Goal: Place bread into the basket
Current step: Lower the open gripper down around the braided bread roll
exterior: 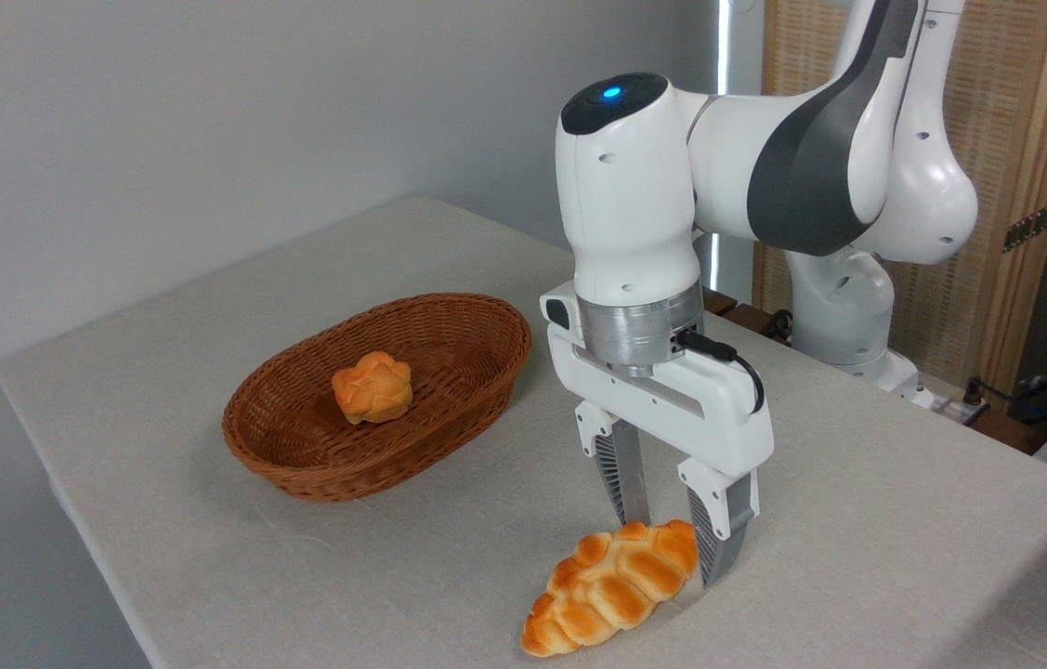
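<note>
The braided loaf [676, 544] has to go into the wicker basket, so my gripper needs to grab it across its width next.
The bread [611, 587], a braided golden loaf, lies on the cloth-covered table near the picture's bottom edge. My gripper [672, 553] points straight down over the loaf's upper right end. Its fingers stand open, one on each side of that end, with the tips down at the loaf's level. The far finger's tip is hidden behind the loaf. I cannot tell whether the pads touch the crust. The reddish-brown wicker basket [300, 474] sits to the left and further back, well apart from the gripper.
A small round orange bun [372, 386] lies inside the basket. The picture's bottom edge runs just below the loaf. The arm's base [844, 316] stands at the back right, with cables [1043, 404] beyond it.
</note>
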